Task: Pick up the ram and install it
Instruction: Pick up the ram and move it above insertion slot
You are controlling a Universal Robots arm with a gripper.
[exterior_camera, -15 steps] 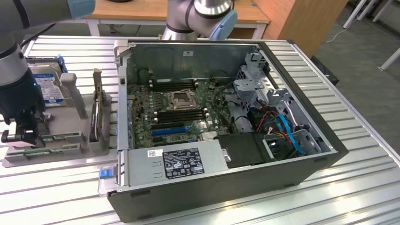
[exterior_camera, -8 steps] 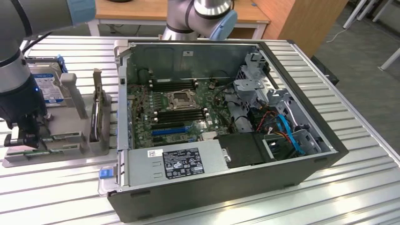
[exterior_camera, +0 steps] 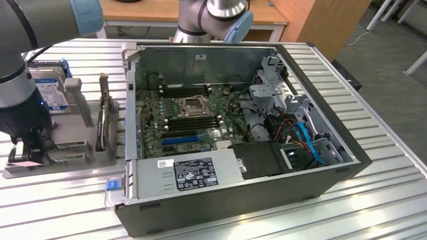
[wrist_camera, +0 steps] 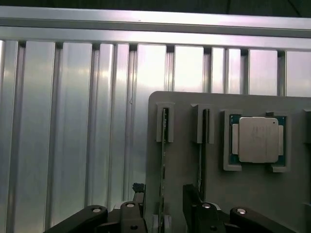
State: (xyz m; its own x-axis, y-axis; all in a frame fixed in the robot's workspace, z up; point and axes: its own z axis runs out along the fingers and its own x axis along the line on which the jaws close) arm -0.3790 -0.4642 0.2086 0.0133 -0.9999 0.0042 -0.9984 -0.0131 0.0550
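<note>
The gripper pinches the ram [wrist_camera: 164, 145] by its exposed top edge [wrist_camera: 162, 194] next, since the holder's slotted posts hold the ram at its ends.
The ram [wrist_camera: 164, 145] is a thin green stick standing on edge in a slot of a grey holder [wrist_camera: 184, 165]. My gripper [wrist_camera: 164, 213] is partly open around it, with one dark finger [wrist_camera: 138, 204] on each side of the stick and gaps showing. In the exterior view the gripper [exterior_camera: 32, 150] hangs low over the grey holder [exterior_camera: 73, 150] at that view's left, beside the open computer case [exterior_camera: 233, 125]. Inside the case lies the green motherboard [exterior_camera: 167, 127] with dark memory slots [exterior_camera: 183, 91].
A second thin stick [wrist_camera: 201, 141] stands in the neighbouring slot, close to one finger. A square silver CPU chip [wrist_camera: 257, 140] lies in a pocket of the holder. Everything rests on a ribbed metal table [wrist_camera: 73, 121]. A power supply [exterior_camera: 190, 172] and cables [exterior_camera: 303, 135] sit in the case.
</note>
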